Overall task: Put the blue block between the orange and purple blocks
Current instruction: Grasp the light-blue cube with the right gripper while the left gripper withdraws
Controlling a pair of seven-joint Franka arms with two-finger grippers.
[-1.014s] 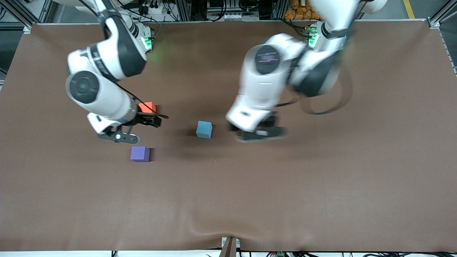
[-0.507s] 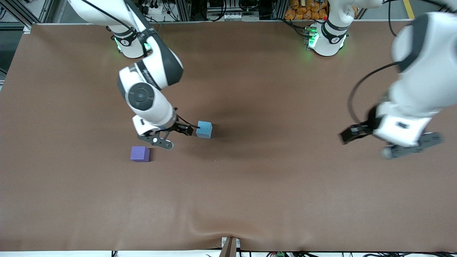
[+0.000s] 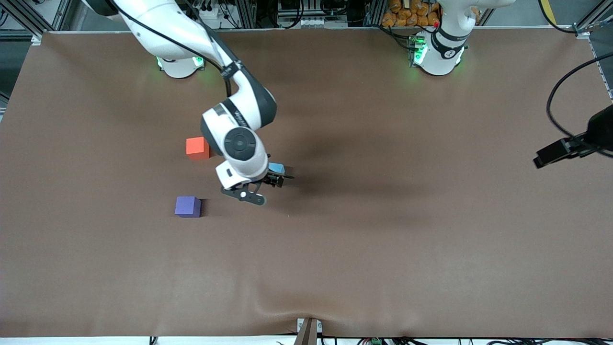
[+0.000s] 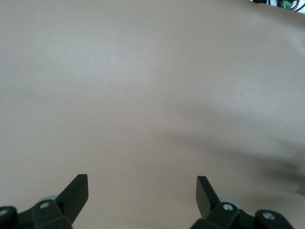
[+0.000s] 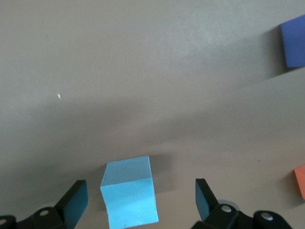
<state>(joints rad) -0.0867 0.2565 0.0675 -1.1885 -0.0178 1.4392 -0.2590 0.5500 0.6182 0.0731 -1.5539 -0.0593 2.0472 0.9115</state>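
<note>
My right gripper grabs the blue block by its opposite sides next, to set it between the orange block (image 3: 197,147) and the purple block (image 3: 187,206).
The sky-blue block (image 3: 277,168) sits near the table's middle, partly covered by my right gripper (image 3: 274,179). In the right wrist view the blue block (image 5: 129,194) lies between the open fingers (image 5: 76,200), closer to one finger and touching neither. The orange block (image 3: 197,147) and the purple block (image 3: 187,206) sit apart toward the right arm's end, the purple one nearer the front camera. Both also show in the right wrist view, purple (image 5: 293,40) and orange (image 5: 300,181). My left gripper (image 3: 548,157) hangs open and empty over the left arm's end of the table, over bare cloth (image 4: 143,95).
The brown table cloth (image 3: 383,239) has a small ripple at its front edge (image 3: 268,302). The right arm's forearm (image 3: 239,139) hangs over the table just beside the orange block.
My right gripper has moved from beside the orange block to over the blue block. My left arm has swung away from the blue block out to its own end of the table.
</note>
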